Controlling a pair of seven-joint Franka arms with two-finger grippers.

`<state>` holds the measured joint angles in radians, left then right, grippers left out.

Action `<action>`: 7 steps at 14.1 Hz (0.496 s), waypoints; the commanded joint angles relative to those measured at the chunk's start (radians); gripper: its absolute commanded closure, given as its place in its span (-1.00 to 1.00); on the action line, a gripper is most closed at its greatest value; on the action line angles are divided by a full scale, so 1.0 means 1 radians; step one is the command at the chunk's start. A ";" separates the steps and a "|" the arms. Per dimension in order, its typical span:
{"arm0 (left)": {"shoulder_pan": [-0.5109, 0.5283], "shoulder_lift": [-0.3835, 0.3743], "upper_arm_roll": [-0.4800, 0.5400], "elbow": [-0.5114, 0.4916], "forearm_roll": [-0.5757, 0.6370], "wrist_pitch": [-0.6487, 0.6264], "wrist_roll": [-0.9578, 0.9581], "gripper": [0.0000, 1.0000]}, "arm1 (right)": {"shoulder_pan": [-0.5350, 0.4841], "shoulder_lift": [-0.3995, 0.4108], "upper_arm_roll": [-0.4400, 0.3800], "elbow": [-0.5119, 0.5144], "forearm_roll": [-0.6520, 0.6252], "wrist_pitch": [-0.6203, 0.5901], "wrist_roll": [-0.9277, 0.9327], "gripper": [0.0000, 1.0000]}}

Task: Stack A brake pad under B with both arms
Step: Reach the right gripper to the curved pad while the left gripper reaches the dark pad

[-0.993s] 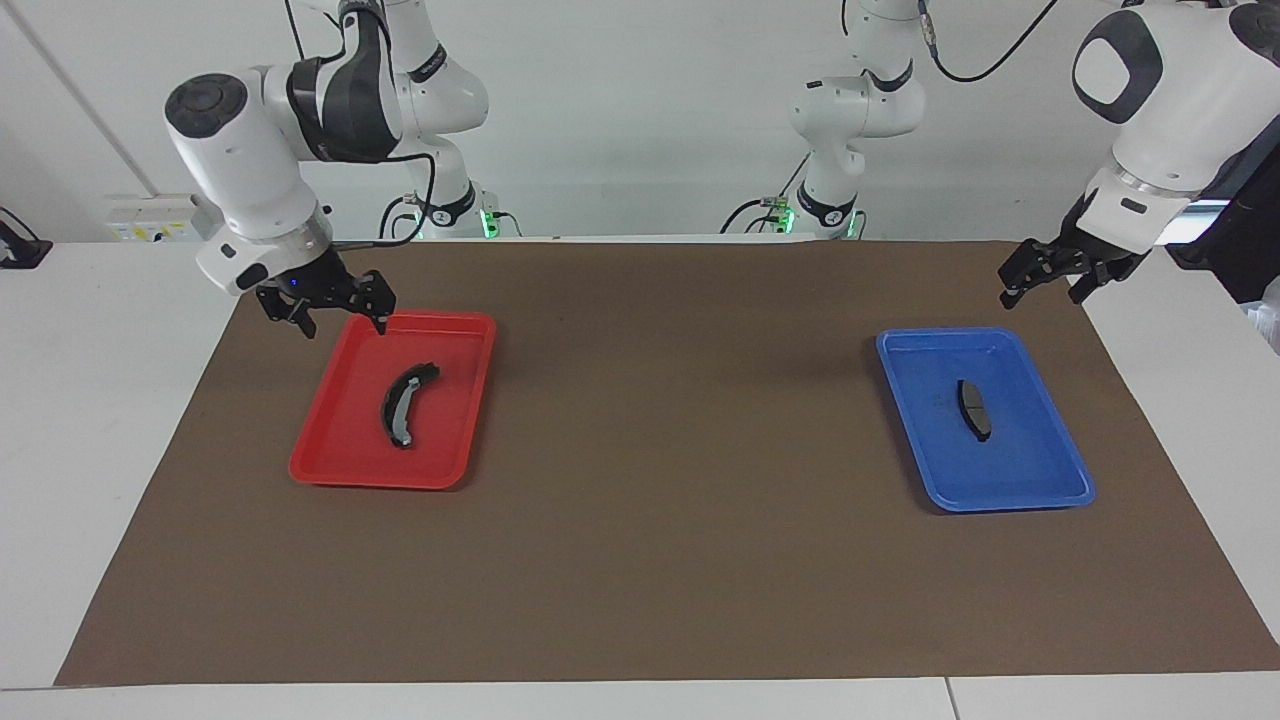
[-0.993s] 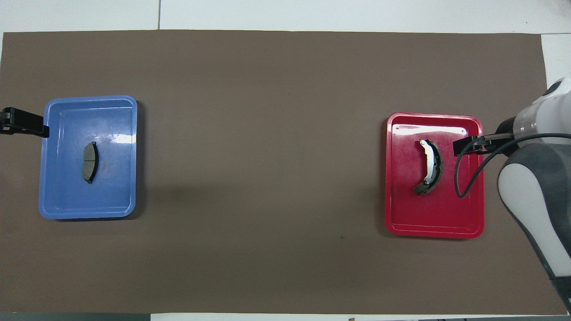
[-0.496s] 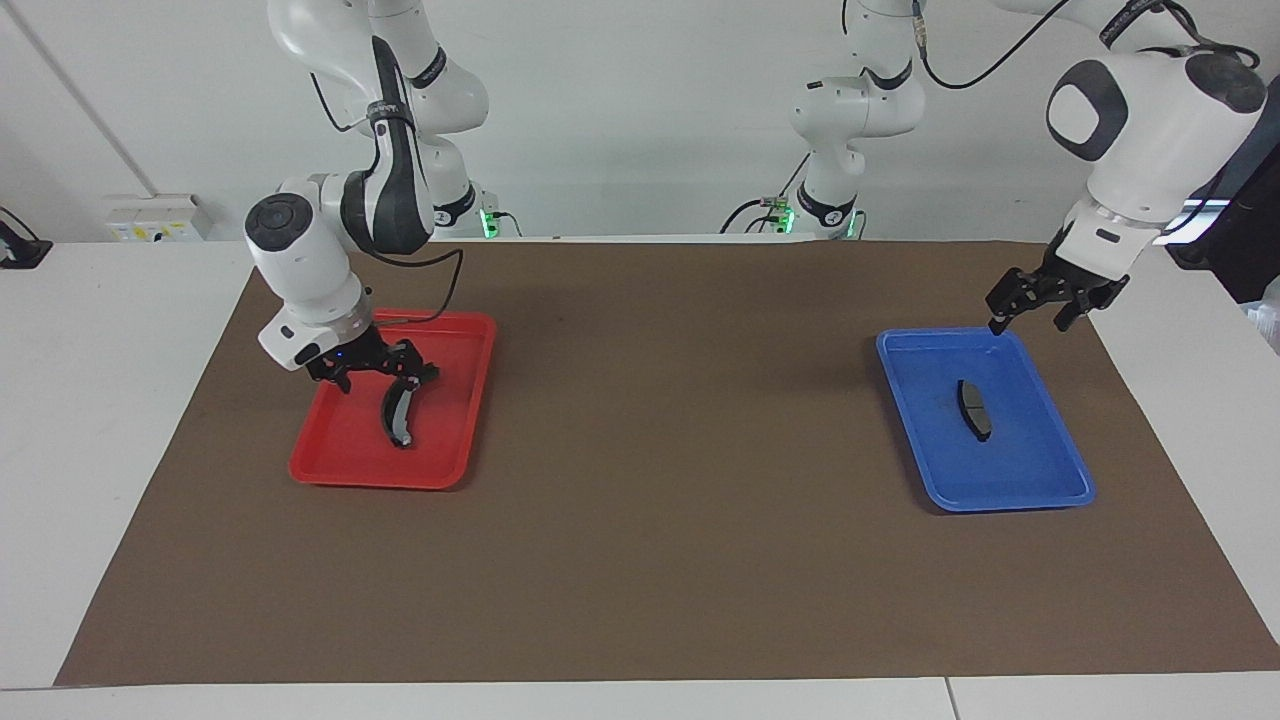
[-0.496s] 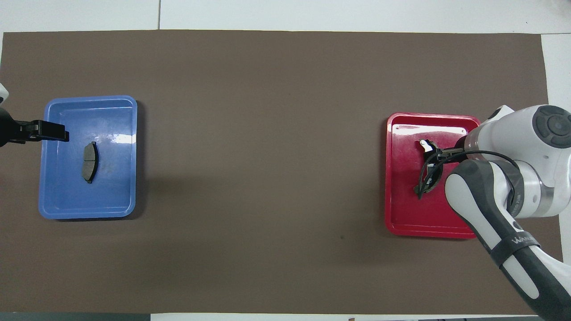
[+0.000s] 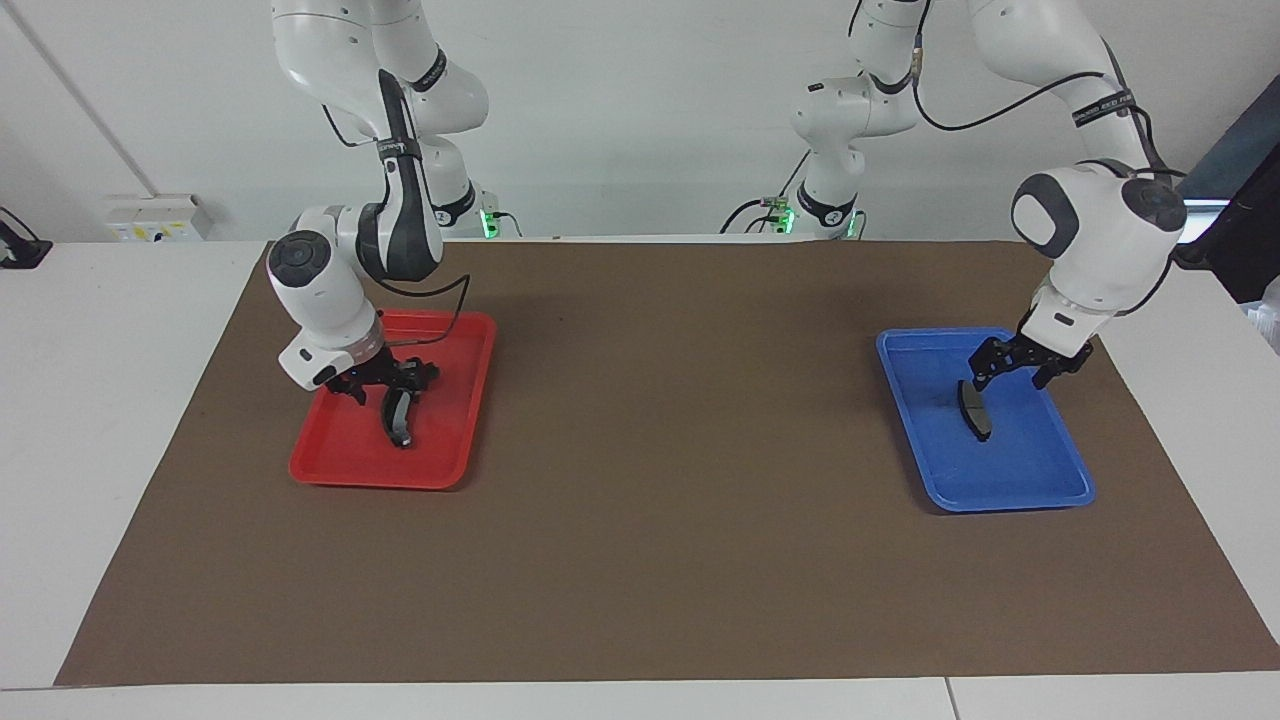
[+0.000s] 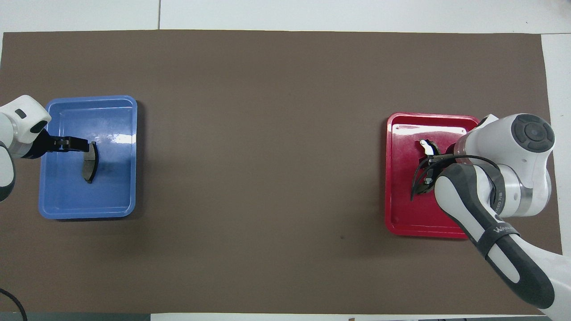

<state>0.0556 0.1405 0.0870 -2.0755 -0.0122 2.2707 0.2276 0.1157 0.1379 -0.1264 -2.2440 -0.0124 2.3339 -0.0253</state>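
Note:
I should lower my left gripper about 6 cm before closing on pad A [image 6: 96,160], because its fingers are still too high above the pad and would miss now.
The short dark brake pad A [image 5: 976,412] lies in the blue tray [image 5: 1030,475] at the left arm's end of the table; it also shows in the overhead view [image 6: 89,165]. My left gripper [image 5: 1010,380] is open above the pad's end farther from the robots, not touching it; in the overhead view [image 6: 82,145] it sits at that same end. The long curved pad B [image 5: 399,420] lies in the red tray [image 5: 330,455]. My right gripper [image 5: 392,385] is open, low over B's middle, with one finger on either side. My right arm hides most of B in the overhead view [image 6: 426,146].
The two trays stand on a brown mat [image 5: 680,450] that covers most of the white table, the blue tray [image 6: 116,196] and the red tray [image 6: 401,214] wide apart. A black cable [image 6: 417,178] from my right wrist loops over the red tray.
My right gripper has come down into its tray. My right gripper dropped from beside the red tray's rim to B's middle. My left gripper moved from outside the blue tray to over A.

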 commanded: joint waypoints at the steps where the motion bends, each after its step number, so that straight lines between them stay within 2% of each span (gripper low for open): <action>1: 0.010 0.045 -0.012 -0.002 -0.014 0.053 0.022 -0.97 | 0.004 0.002 0.004 -0.008 0.020 0.021 0.008 -0.58; 3: 0.012 0.076 -0.012 -0.003 -0.015 0.056 0.025 -0.96 | 0.004 0.002 0.005 -0.009 0.020 0.021 0.011 -0.47; 7: 0.013 0.108 -0.012 -0.003 -0.015 0.056 0.024 -0.91 | 0.004 0.002 0.005 -0.008 0.019 0.013 0.010 0.04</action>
<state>0.0574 0.2420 0.0830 -2.0754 -0.0126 2.3071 0.2310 0.1231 0.1453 -0.1258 -2.2439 -0.0105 2.3385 -0.0231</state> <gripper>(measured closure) 0.022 0.388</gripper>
